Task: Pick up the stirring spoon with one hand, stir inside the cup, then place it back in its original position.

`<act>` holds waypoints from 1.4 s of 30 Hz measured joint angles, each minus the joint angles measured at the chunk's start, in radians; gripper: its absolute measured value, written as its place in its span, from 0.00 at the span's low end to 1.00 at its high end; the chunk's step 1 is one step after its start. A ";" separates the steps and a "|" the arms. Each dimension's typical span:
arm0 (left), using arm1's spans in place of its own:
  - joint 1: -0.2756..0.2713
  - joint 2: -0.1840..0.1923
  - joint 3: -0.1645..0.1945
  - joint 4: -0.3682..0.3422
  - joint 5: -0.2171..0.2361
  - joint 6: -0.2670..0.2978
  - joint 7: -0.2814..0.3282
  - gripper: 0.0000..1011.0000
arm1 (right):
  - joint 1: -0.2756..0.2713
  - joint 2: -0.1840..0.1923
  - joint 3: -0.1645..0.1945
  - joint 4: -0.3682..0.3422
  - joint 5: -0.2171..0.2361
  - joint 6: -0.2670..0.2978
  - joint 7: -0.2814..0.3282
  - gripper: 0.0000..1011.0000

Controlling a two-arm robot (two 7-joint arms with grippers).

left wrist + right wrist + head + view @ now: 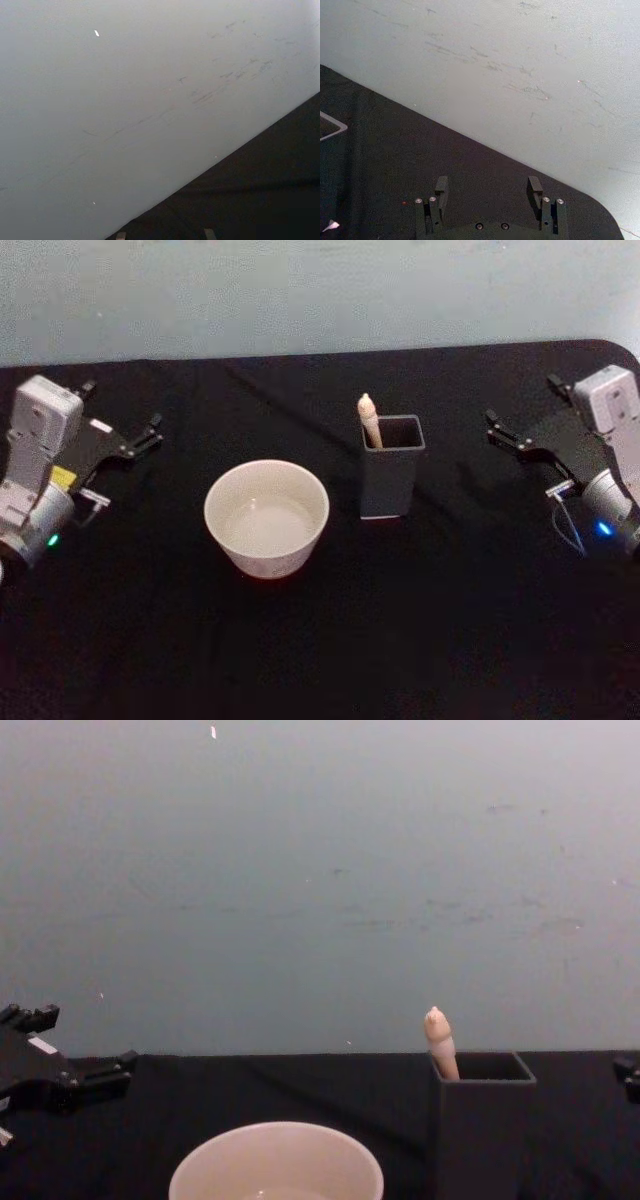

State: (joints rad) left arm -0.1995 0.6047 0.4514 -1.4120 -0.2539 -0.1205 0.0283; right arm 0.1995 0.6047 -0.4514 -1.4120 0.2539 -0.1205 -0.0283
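Note:
My right gripper grabs the stirring spoon by its exposed handle top (439, 1034) next, since the square holder's sides close around the rest of the spoon.
The stirring spoon (369, 420) stands in the dark grey square holder (385, 485) right of the table's middle, and its pale beige handle (438, 1040) sticks up above the holder's rim (480, 1072). To the holder's left, a little nearer to me, sits the wide cream-white bowl (262, 558), also seen low in the chest view (275, 1165). My left gripper (122, 410) rests open at the far left of the table. My right gripper (523, 402) rests open at the far right, its two fingers spread over bare cloth (488, 187). Both are well away from the spoon.
A black cloth (320, 660) covers the table, and a pale blue-grey wall (320, 880) rises right behind its back edge. The table's rounded back right corner (605, 220) lies close to the right gripper.

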 joint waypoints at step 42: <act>0.000 0.000 0.000 0.000 0.000 0.000 0.000 0.99 | -0.092 -0.025 0.071 -0.340 0.145 0.261 0.170 0.99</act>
State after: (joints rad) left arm -0.1995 0.6047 0.4514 -1.4120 -0.2539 -0.1205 0.0283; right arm 0.1076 0.5797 -0.3800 -1.7521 0.3992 0.1403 0.1416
